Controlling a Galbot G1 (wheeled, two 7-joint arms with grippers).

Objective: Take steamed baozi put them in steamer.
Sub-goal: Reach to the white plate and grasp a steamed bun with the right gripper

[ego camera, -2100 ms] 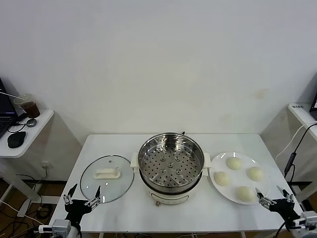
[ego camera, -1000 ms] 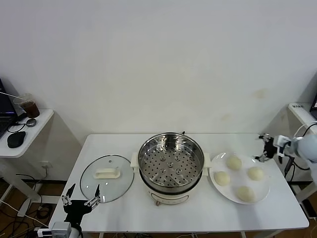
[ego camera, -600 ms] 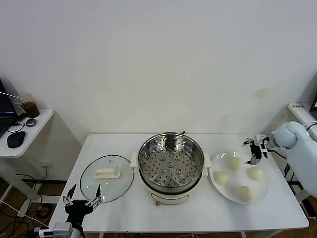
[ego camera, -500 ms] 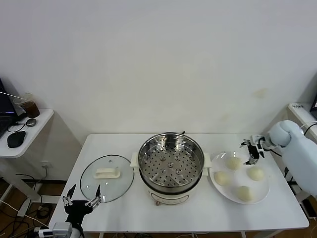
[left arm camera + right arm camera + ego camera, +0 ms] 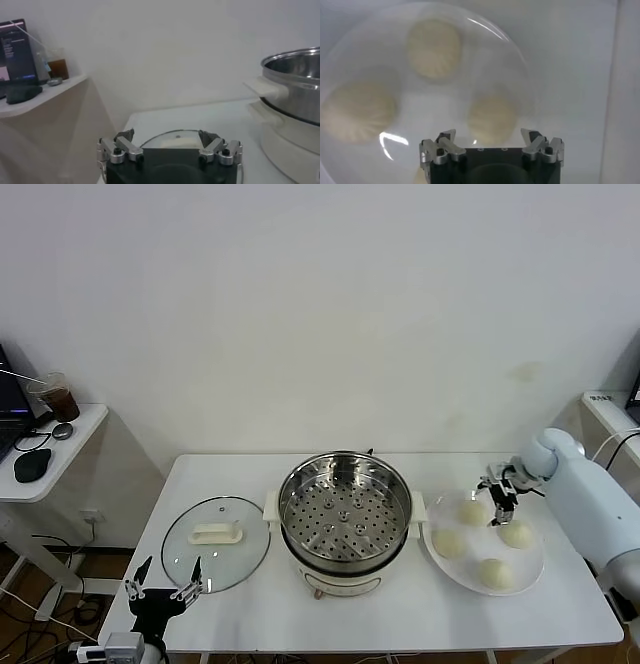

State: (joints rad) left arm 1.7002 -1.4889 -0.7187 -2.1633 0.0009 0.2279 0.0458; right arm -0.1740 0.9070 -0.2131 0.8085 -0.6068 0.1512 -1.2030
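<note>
I should fill the bare steamer (image 5: 345,509): my right gripper next grabs the far baozi's rounded sides.
Four cream-white baozi lie on a white plate (image 5: 481,542) at the table's right: a far one (image 5: 472,512), a left one (image 5: 447,543), a right one (image 5: 516,534) and a near one (image 5: 493,573). My right gripper (image 5: 497,496) hangs open just above the plate, between the far and right baozi, holding nothing. The right wrist view shows three baozi, the closest (image 5: 492,117) just ahead of the open gripper (image 5: 489,135). The shiny steel steamer (image 5: 345,519) stands mid-table, its perforated tray bare. My left gripper (image 5: 160,586) is parked open at the front left.
A round glass lid (image 5: 215,542) with a white handle lies flat left of the steamer, right ahead of the left gripper (image 5: 167,136). A side shelf (image 5: 50,449) at far left carries a drink cup and a mouse. The wall runs behind the table.
My right arm has swung in from the table's right edge, moving left until its open gripper is over the plate. The left arm and all the baozi have stayed put.
</note>
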